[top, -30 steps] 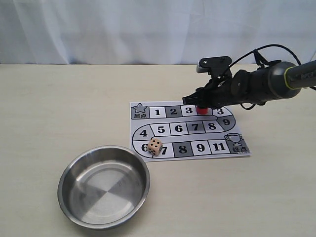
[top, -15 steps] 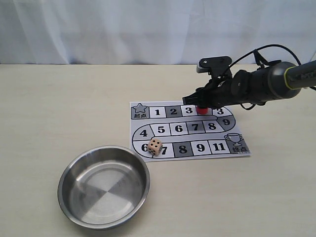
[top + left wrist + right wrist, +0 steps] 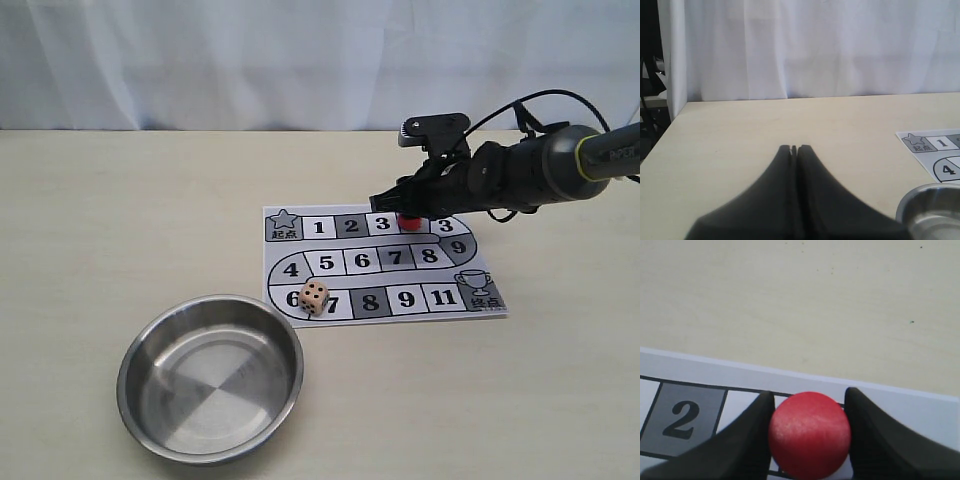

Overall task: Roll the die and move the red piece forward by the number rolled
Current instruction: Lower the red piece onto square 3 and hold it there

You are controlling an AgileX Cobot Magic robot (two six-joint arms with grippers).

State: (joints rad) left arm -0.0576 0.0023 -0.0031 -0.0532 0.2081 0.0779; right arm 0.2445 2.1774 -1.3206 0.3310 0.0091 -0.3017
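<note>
I need to let go of the red piece with my right gripper. The red piece's base is on the numbered board's top row (image 3: 408,232) in the exterior view, so the piece would stand.
The red piece (image 3: 409,222) stands on the top row of the numbered board (image 3: 380,262), just right of square 3. My right gripper (image 3: 405,214) is shut on the red piece. In the right wrist view both black fingers (image 3: 752,435) press against the sides of the red piece (image 3: 809,435), with square 2 next to them. The cream die (image 3: 314,296) rests on the board's bottom row by squares 6 and 7. My left gripper (image 3: 794,148) is shut and empty over bare table, and the exterior view does not show it.
A round steel bowl (image 3: 210,377) sits empty near the front, left of the board; its rim (image 3: 932,192) and the board's start corner (image 3: 920,142) show in the left wrist view. A white curtain hangs behind the table's far edge.
</note>
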